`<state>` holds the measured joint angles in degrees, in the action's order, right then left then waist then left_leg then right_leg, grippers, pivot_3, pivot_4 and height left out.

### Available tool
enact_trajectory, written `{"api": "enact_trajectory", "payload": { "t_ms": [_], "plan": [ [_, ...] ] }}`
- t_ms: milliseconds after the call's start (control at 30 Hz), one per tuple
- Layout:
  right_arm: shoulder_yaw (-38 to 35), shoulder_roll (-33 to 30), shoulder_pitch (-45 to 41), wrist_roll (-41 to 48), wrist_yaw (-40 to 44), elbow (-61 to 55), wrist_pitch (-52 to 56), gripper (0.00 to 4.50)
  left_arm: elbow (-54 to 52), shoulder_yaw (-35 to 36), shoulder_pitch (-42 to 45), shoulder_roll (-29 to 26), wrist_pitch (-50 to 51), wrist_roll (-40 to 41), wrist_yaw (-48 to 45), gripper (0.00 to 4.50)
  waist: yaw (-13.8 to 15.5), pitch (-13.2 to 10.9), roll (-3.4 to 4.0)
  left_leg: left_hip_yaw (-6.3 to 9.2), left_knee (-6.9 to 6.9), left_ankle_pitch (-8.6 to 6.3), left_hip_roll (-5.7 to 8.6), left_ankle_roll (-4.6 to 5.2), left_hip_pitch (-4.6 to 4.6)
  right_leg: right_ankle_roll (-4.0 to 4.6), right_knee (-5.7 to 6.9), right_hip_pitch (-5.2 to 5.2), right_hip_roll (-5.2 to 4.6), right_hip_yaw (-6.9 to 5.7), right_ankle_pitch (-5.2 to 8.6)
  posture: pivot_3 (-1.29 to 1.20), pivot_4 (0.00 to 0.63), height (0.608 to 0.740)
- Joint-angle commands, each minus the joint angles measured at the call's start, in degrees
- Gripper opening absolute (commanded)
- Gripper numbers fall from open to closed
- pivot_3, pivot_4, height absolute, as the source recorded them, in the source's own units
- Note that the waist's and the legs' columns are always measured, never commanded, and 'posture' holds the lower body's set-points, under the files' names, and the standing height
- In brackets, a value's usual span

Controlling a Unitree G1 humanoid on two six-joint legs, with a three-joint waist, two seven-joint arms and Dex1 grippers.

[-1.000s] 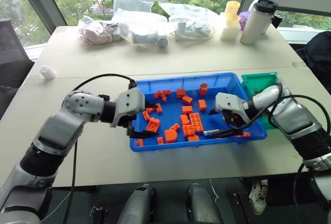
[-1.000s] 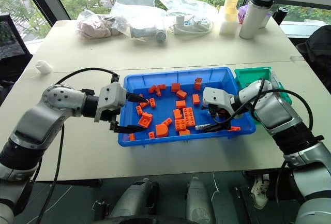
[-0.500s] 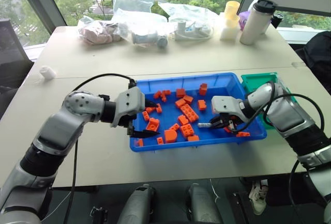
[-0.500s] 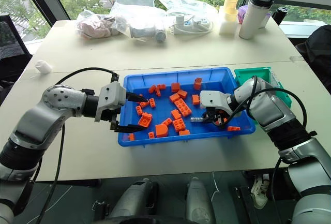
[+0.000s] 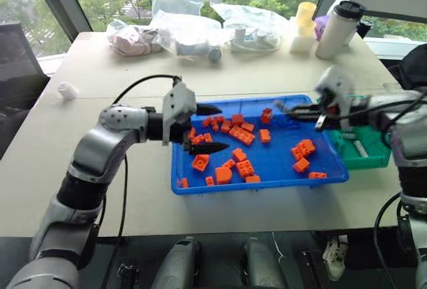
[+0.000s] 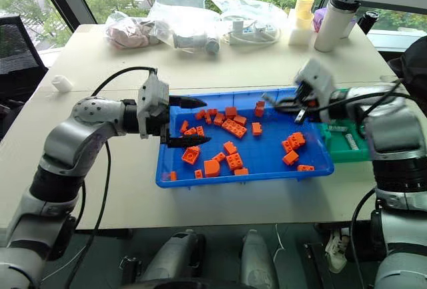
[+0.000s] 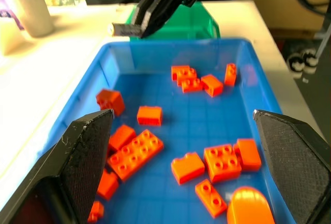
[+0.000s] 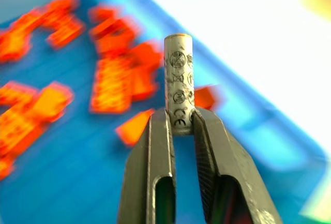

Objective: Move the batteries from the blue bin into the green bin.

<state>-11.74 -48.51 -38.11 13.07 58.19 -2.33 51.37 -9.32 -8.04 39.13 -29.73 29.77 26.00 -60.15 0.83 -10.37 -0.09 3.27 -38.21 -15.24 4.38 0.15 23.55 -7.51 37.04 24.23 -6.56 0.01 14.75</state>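
Note:
My right gripper holds the silver-grey battery short of the green bin point(image 5: 373, 162), so it needs to move the battery about 9 cm across, toward the green bin, and about 4 cm down before it lets go.
The blue bin point(image 5: 263, 182) sits mid-table with orange bricks scattered in it. My right gripper point(image 5: 293, 110) hovers above its far right corner, shut on a silver-grey battery point(image 8: 178, 74) that sticks out past the fingertips point(image 8: 160, 125). Beside it to the right is the green bin point(image 5: 373, 162), with another battery point(image 5: 360, 147) lying inside. My left gripper point(image 5: 203, 129) hangs over the blue bin's left end, open wide and empty. The left wrist view looks across the tray at the held battery point(image 7: 121, 28) and the green bin point(image 7: 178, 25).
Orange toy bricks point(image 5: 241, 167) lie loose across the blue bin. Clear plastic bags point(image 5: 193, 35), a white flask point(image 5: 337, 29) and a yellow cup point(image 5: 303, 19) line the table's far edge. A small white object point(image 5: 67, 90) rests at the far left.
My right gripper shut on a battery among the bricks, then lifted it up and right, toward the green bin. My left gripper rose slightly, still open.

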Motion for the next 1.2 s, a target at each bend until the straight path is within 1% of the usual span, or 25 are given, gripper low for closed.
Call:
{"api": "enact_trajectory", "payload": {
  "t_ms": [33,100,200,367,433,500,633,667,800,900,967,1000,1067,1133,1200],
  "plan": [
    [-7.4,-0.7,2.5,1.5,-7.3,-3.1,6.6,0.02,2.3,0.4,1.6,1.2,-3.0,-0.6,-0.3,4.50,-0.1,0.0,0.00,0.00,0.01,0.00,0.00,0.00,0.00,0.00,0.00,0.00,-0.01,0.00,0.00,0.00,0.150,0.740],
    [-9.2,-1.5,4.8,0.7,-10.9,-3.6,8.9,0.02,4.7,-0.5,2.6,2.3,-4.5,-1.1,-1.5,4.50,-0.1,0.0,0.00,-0.02,0.02,0.00,0.00,0.00,0.00,0.00,0.00,0.00,-0.01,0.00,0.00,0.00,0.150,0.740],
    [-10.9,-2.3,8.4,-0.7,-15.7,-3.0,10.3,0.02,9.7,-2.1,5.3,5.4,-7.4,-2.2,-3.1,4.50,-0.1,0.0,0.01,-0.05,0.02,0.01,0.00,0.00,0.00,0.00,0.02,0.01,-0.01,0.01,0.00,0.00,0.150,0.740],
    [-9.0,-2.9,8.7,-1.1,-19.4,-0.2,9.0,0.02,16.4,-3.4,8.0,8.3,-12.2,-5.2,-4.2,4.50,-0.4,0.0,0.03,-0.11,0.01,0.01,0.02,0.01,-0.01,0.00,0.04,0.02,-0.02,0.01,0.00,0.00,0.150,0.740],
    [-8.3,-3.1,8.5,-0.9,-20.1,0.3,8.6,1.01,17.5,-3.5,8.3,8.5,-13.3,-5.9,-4.6,4.50,-0.6,0.0,0.04,-0.12,0.03,0.01,0.00,0.01,-0.02,0.00,0.06,0.04,0.00,0.01,0.00,0.00,0.150,0.740],
    [-7.6,-3.5,8.3,-0.9,-20.6,1.0,8.0,1.87,18.2,-3.3,8.3,8.5,-13.9,-6.3,-4.6,4.50,-0.7,0.0,0.04,-0.12,0.03,0.01,-0.01,0.01,-0.02,-0.01,0.06,0.04,0.01,0.02,0.00,0.00,0.150,0.740],
    [-7.5,-4.2,7.3,-0.3,-21.0,2.5,7.3,4.03,17.3,-2.1,7.3,7.2,-13.1,-6.3,-4.3,4.50,-0.6,0.0,0.04,-0.12,0.02,0.01,0.00,0.02,-0.02,0.00,0.06,0.04,0.00,0.02,0.00,0.00,0.150,0.740],
    [-7.7,-4.2,7.0,0.1,-20.9,2.8,7.5,4.46,17.0,-2.0,6.9,6.8,-12.9,-6.3,-4.1,4.50,-0.6,0.0,0.04,-0.12,0.02,0.01,0.00,0.02,-0.02,-0.01,0.06,0.03,0.00,0.02,0.00,0.00,0.150,0.740],
    [-9.0,-3.9,6.8,1.0,-20.6,3.2,3.1,4.46,15.5,-0.9,5.7,4.9,-12.1,-6.4,-2.9,4.50,-0.5,0.0,0.04,-0.11,0.02,0.01,0.00,0.01,-0.02,-0.01,0.07,0.03,0.00,0.02,0.00,0.00,0.150,0.740],
    [-11.8,-2.3,8.2,3.8,-18.7,0.5,-3.9,4.46,11.6,1.5,4.0,2.1,-9.2,-5.1,-1.6,4.50,-0.6,0.0,0.04,-0.10,0.02,0.01,0.00,0.01,-0.02,-0.01,0.06,0.03,0.01,0.02,0.00,0.00,0.150,0.740],
    [-13.4,-1.5,9.7,5.6,-17.9,-1.5,-6.8,4.46,9.1,2.9,2.8,0.5,-7.4,-4.4,-0.8,4.50,-0.6,0.0,0.04,-0.09,0.03,0.01,-0.01,0.01,-0.02,-0.01,0.08,0.04,0.02,0.02,0.00,0.00,0.150,0.740],
    [-15.0,-1.5,11.3,7.1,-17.1,-3.3,-6.5,4.46,7.1,4.7,1.5,-1.1,-6.3,-4.2,0.5,4.50,-0.6,0.0,0.04,-0.09,0.03,0.01,-0.01,0.01,-0.02,-0.01,0.09,0.05,0.02,0.01,0.00,0.00,0.150,0.740],
    [-20.1,-2.3,16.8,10.4,-14.3,-8.1,-5.3,4.46,1.1,10.8,-2.9,-6.3,-1.6,-3.1,3.6,4.50,-0.6,0.0,0.03,-0.07,0.03,0.01,-0.01,0.01,-0.02,-0.01,0.11,0.05,0.02,0.02,0.00,0.00,0.150,0.740],
    [-25.2,-2.7,21.7,13.9,-12.0,-11.5,-3.2,4.46,-4.2,15.4,-7.2,-10.8,2.5,-2.0,5.6,4.50,-0.6,0.0,0.03,-0.02,0.12,0.00,-0.05,0.01,-0.02,-0.01,0.10,0.08,0.03,0.03,0.00,0.00,0.150,0.740],
    [-28.4,-2.0,24.8,16.7,-11.5,-13.8,-2.4,4.46,-7.4,18.1,-10.2,-12.9,5.0,-1.0,7.7,4.50,-0.5,0.0,0.03,-0.04,0.14,-0.05,-0.06,0.09,-0.02,-0.01,0.08,0.09,0.04,0.03,0.00,0.00,0.150,0.740]
  ]
}}
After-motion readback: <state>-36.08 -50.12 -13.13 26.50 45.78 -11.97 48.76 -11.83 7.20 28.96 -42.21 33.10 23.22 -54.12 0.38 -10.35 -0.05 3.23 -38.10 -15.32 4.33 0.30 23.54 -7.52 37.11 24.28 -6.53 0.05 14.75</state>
